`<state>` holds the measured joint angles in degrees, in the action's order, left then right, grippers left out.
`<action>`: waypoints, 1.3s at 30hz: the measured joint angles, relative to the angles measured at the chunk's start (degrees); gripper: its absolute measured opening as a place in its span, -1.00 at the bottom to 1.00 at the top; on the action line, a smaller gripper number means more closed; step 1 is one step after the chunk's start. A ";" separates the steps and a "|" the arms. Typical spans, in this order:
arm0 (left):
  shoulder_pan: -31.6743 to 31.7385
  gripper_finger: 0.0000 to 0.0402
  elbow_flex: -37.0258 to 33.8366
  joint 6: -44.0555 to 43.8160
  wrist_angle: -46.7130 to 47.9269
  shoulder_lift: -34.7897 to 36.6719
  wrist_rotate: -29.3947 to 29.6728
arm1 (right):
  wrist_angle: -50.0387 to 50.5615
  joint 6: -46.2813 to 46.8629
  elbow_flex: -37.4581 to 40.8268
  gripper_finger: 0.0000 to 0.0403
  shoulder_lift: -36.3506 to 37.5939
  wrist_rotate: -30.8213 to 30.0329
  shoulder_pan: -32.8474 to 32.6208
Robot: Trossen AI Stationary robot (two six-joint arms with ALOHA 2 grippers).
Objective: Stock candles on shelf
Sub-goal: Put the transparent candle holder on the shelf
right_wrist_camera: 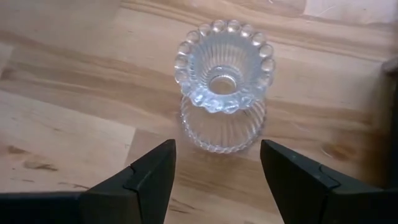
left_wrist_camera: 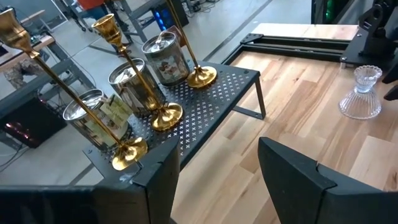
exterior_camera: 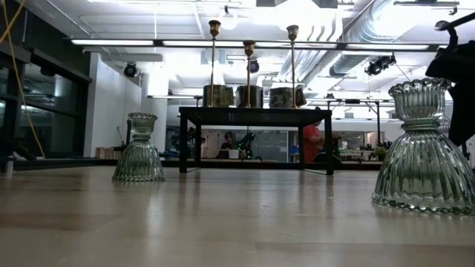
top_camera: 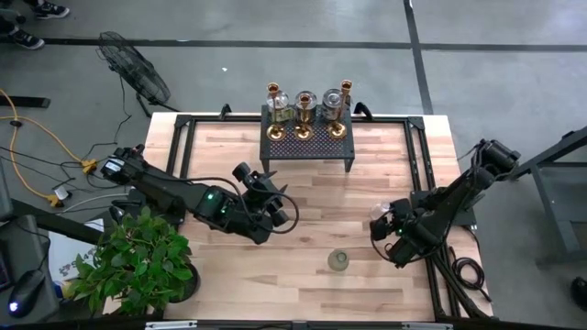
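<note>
My right gripper will next grip the glass holder by its middle (top_camera: 378, 211), so that the glass holder's base stays free to stand on the mesh shelf (top_camera: 307, 147).
The black mesh shelf (top_camera: 307, 147) (left_wrist_camera: 211, 106) stands at the table's far edge. It carries three brass candlesticks (left_wrist_camera: 134, 149) and three jar candles (left_wrist_camera: 127, 84), all upright on their bases. One clear ribbed glass candle holder (top_camera: 379, 213) (right_wrist_camera: 221, 87) (exterior_camera: 421, 148) stands upright on the wood at the right. A second one (top_camera: 338, 260) stands closer to the near edge. My right gripper (right_wrist_camera: 217, 165) (top_camera: 390, 229) is open and slants down just short of the first holder, without touching it. My left gripper (left_wrist_camera: 217, 168) (top_camera: 271, 197) hangs open with nothing between its fingers, in front of the shelf.
A green potted plant (top_camera: 138, 261) fills the near left corner. Black frame rails (top_camera: 179, 151) (top_camera: 420, 156) run along the table's left and right sides. Bare wood (top_camera: 312, 211) lies between the two arms and in front of the shelf.
</note>
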<state>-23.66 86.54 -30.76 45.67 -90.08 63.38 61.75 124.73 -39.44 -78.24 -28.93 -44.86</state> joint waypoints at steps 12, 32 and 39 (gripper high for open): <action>0.00 0.04 0.01 -0.07 0.16 -0.02 -0.63 | -0.95 -0.77 1.02 0.13 0.00 -4.91 3.23; 0.00 0.04 0.00 -1.03 1.05 -0.07 -1.03 | -0.67 -4.92 1.00 -0.14 0.00 -6.06 7.17; 0.00 0.04 0.01 -1.05 1.03 -0.07 -1.01 | -0.62 -5.52 0.98 -0.34 0.00 -6.10 7.17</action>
<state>-23.66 86.55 -31.81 46.70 -90.15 62.37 61.12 119.21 -38.45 -78.24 -35.03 -37.69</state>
